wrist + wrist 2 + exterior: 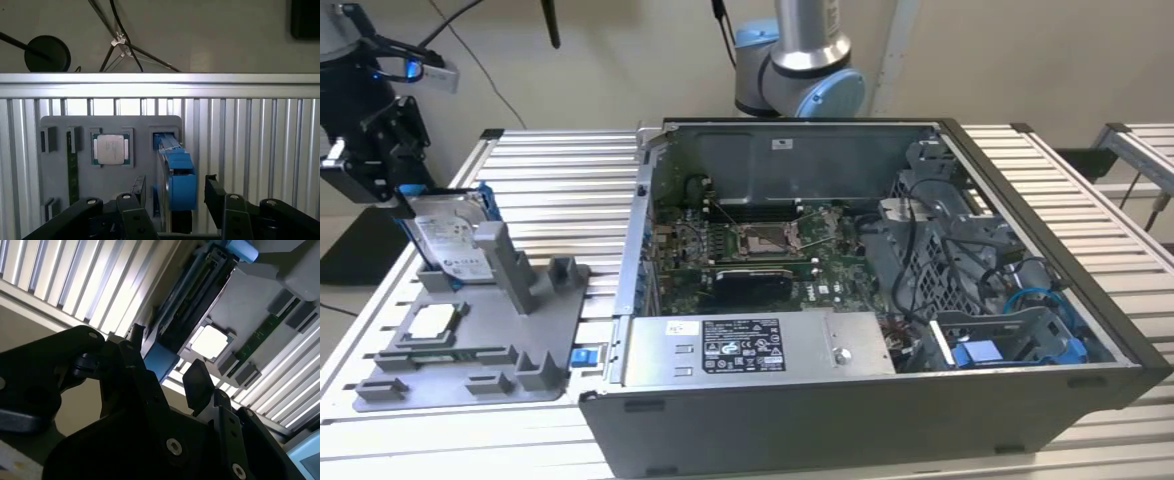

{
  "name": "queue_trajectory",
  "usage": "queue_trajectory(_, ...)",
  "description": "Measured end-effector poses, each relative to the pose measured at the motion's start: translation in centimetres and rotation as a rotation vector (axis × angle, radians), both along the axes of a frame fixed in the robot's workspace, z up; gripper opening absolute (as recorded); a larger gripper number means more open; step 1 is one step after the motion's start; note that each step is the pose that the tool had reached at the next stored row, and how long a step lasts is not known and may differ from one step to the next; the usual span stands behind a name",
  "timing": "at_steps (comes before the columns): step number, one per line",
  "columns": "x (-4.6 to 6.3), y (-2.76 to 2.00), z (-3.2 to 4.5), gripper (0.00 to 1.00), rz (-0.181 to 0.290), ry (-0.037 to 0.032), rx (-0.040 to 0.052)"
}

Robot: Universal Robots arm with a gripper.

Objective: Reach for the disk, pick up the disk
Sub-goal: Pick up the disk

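The disk has its lower end sunk in the fixture slot (pixel 443 281), so to pick it up, the gripper should next grab the disk by its raised upper end (pixel 451 205).
The disk (pixel 450 243) stands on edge, leaning in a slot of the grey fixture plate (pixel 480 345) at the exterior view's left; its white label faces the camera and blue rails run along its sides. My gripper (pixel 403 192) hangs just over its far upper end. In the first wrist view the disk (pixel 177 175) appears edge-on, its blue rail between my two black fingertips (pixel 212 192), with small gaps on both sides. My gripper (pixel 175 195) is open. In the second wrist view the blue rail of the disk (pixel 160 362) lies between the fingers (pixel 197 382) of the gripper (pixel 165 367).
A small square silver chip (pixel 111 149) sits in a pocket of the fixture plate (pixel 60 130), beside the disk. A green memory stick (pixel 73 172) lies farther along. The open computer case (pixel 854 300) stands to the exterior view's right on the slatted table (pixel 560 170).
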State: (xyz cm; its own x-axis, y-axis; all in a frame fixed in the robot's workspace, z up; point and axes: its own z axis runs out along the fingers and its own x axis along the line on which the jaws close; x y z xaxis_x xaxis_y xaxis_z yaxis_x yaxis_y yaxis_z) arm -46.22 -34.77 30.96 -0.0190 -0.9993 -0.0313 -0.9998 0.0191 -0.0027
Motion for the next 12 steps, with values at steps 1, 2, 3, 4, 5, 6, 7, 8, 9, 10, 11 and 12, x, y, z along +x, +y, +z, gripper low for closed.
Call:
queue_trajectory(1,0.0,0.03,-0.19,1.0,0.0,-0.0001,0.0)
queue_trajectory(2,0.0,0.05,-0.37,1.0,0.0,-0.0001,0.0)
queue_trajectory(3,0.0,0.07,-0.56,1.0,0.0,-0.0001,0.0)
queue_trajectory(4,0.0,0.07,-0.73,1.0,0.0,-0.0002,0.0001)
queue_trajectory(5,0.0,0.08,-0.91,1.0,0.0,-0.0001,0.0)
queue_trajectory(6,0.0,0.09,-1.1,1.0,0.0,0.0,0.0)
queue_trajectory(7,0.0,0.09,-1.27,1.0,0.0,-0.0001,0.0)
queue_trajectory(8,0.0,0.1,-1.45,1.0,0.0,0.0,0.0)
queue_trajectory(9,0.0,0.1,-1.64,1.0,0.0,-0.0001,0.0)
queue_trajectory(10,0.0,0.11,-1.82,1.0,0.0,-0.0001,0.0)
queue_trajectory(11,0.0,0.11,-2.0,1.0,0.0,0.0,0.0)
queue_trajectory(12,0.0,0.11,-2.16,1.0,0.0,0.0001,-0.0001)
